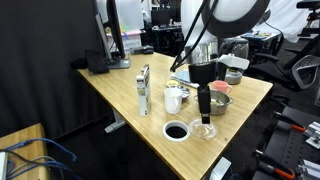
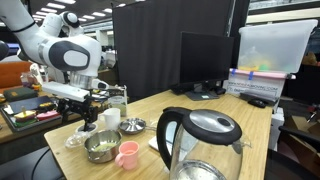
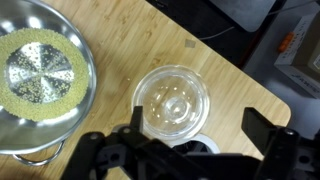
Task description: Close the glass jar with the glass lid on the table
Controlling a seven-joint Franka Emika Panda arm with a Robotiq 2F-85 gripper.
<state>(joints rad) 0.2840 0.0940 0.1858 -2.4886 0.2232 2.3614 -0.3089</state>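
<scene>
My gripper should grab the glass lid [image 3: 172, 102] from above by its small central knob next. The lid should stay level with its rim free, to close the glass jar.
The glass lid [image 3: 172, 102] is a clear, shallow round disc lying flat on the light wood table [image 3: 110, 40]. It also shows in both exterior views [image 1: 205, 130] [image 2: 75, 140], near the table's front edge. My gripper [image 3: 197, 117] is open and empty. It hangs just above the lid with its fingers to either side, apart from it, as seen in both exterior views [image 1: 204, 112] [image 2: 87, 122]. A tall clear container [image 1: 144, 90], possibly the glass jar, stands beyond the white mug [image 1: 173, 98].
A metal bowl [image 3: 40, 75] with small yellow grains sits close beside the lid. A round black ring with a white rim [image 1: 176, 131] lies next to the lid. A pink cup [image 2: 128, 154], a kettle [image 2: 200, 140] and monitors [image 2: 205, 62] also stand on the table.
</scene>
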